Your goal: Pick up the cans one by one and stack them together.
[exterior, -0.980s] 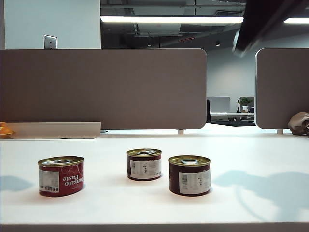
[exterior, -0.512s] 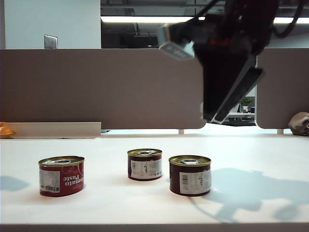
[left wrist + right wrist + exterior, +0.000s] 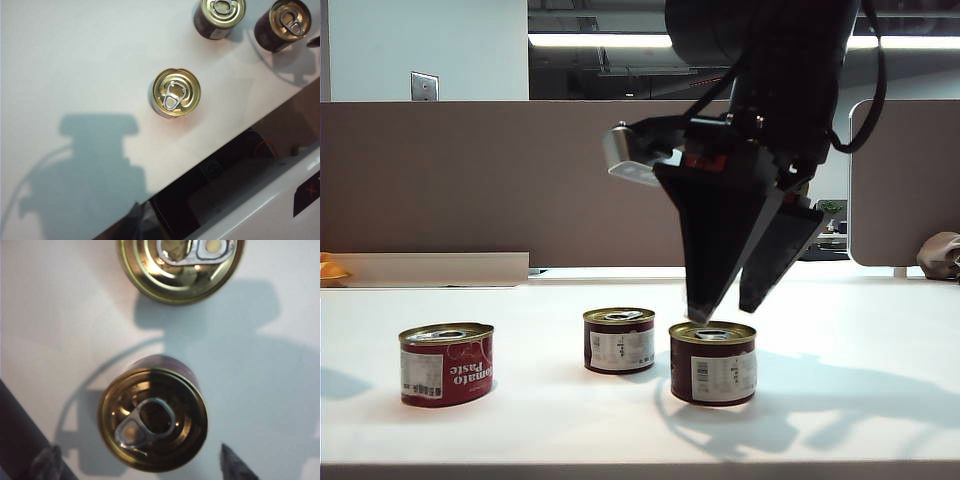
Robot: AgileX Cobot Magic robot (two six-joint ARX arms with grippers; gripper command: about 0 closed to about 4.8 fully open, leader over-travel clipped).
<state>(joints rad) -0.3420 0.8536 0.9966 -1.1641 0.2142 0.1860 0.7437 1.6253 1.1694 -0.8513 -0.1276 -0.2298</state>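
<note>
I will grab the dark maroon can's labelled side (image 3: 713, 373) with my right gripper next, to stack the can with the other cans.
Three cans stand on the white table (image 3: 880, 420). The red Tomato Paste can (image 3: 445, 363) (image 3: 176, 92) is at the left. One maroon can (image 3: 619, 340) (image 3: 220, 15) (image 3: 180, 265) is in the middle and the other maroon can (image 3: 713, 362) (image 3: 285, 22) (image 3: 152, 419) is to its right. My right gripper (image 3: 723, 310) (image 3: 140, 465) hangs open just above the right maroon can, a fingertip (image 3: 232, 465) on each side of it, touching nothing. My left gripper (image 3: 137, 220) shows only as a dark tip, shut and empty, well away from the red can.
Grey partition panels (image 3: 530, 180) close off the back of the table. An orange object (image 3: 330, 270) lies at the far left edge and a brownish lump (image 3: 940, 255) at the far right. The table's front edge (image 3: 225, 135) runs close to the red can.
My right arm has swung down from the upper right to just over the right maroon can, and its jaws have opened. The cans have not moved.
</note>
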